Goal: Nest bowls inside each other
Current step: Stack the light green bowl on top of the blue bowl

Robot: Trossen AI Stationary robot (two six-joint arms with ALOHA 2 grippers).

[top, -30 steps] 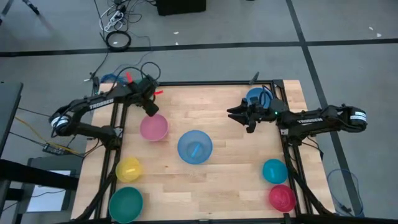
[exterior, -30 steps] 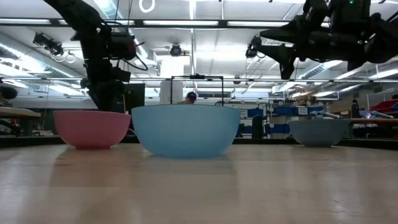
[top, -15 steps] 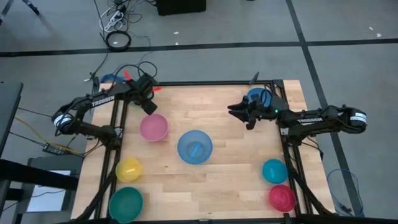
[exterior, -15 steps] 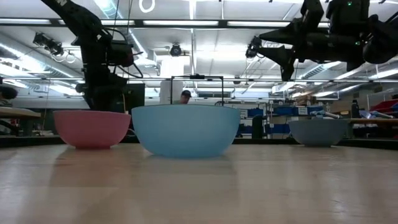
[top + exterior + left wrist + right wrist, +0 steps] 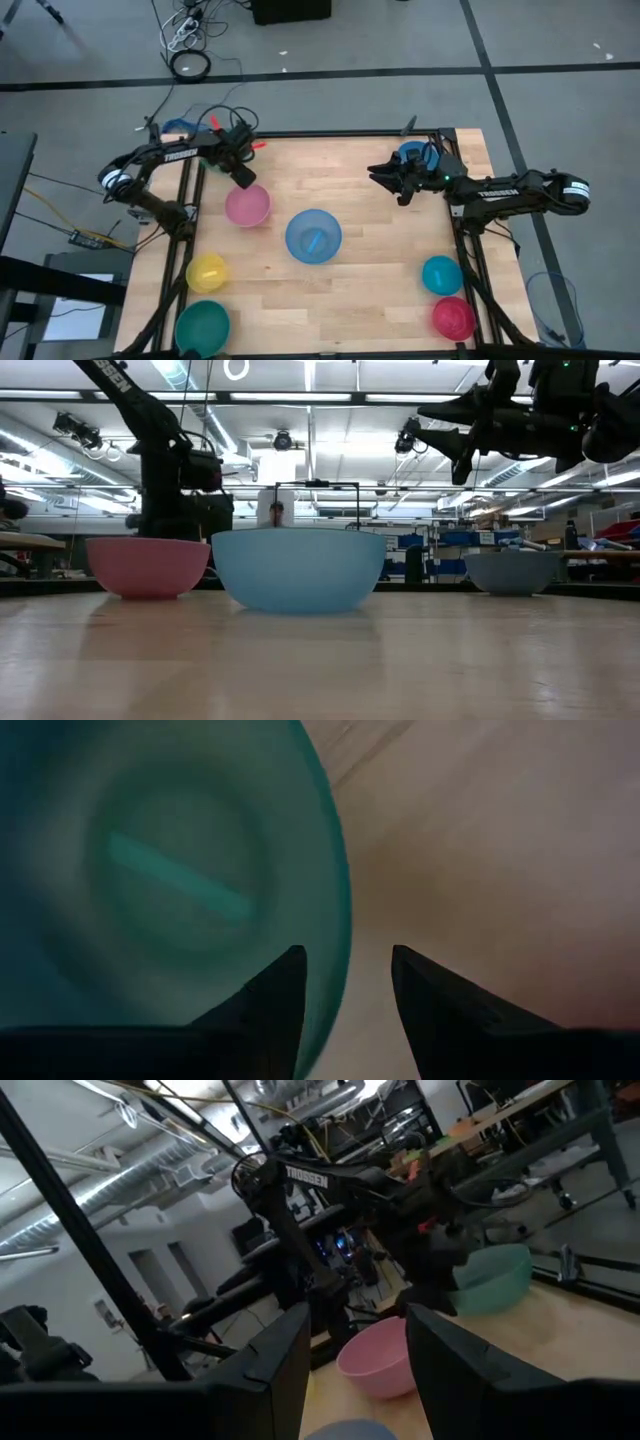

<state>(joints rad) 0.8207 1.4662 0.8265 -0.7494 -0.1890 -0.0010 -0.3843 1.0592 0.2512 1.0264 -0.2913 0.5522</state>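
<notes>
The robot's left gripper is ready to close on the green bowl: its fingers reach below its rim (image 5: 346,945), one inside and one outside.
My left gripper (image 5: 243,178) hangs open at the table's far left, pointing steeply down over a green bowl (image 5: 180,880). In the left wrist view one finger stands over the bowl's inside and the other outside its rim (image 5: 342,910), with no touch showing. The arm hides this green bowl (image 5: 495,1280) in the high view. A pink bowl (image 5: 247,205) rests on the table just near of it. My right gripper (image 5: 378,178) waits open and raised at the far right, pointing toward the table's left. Under that arm sits a blue bowl (image 5: 410,154).
A light blue bowl (image 5: 313,236) stands mid-table. A yellow bowl (image 5: 207,271) and a green bowl (image 5: 203,327) stand at the near left, and a teal bowl (image 5: 441,274) and a red bowl (image 5: 453,317) at the near right. Bare wood lies between them.
My left gripper has sunk toward the green bowl at the far left and tipped more steeply down, its fingers staying apart. The bowls have not moved.
</notes>
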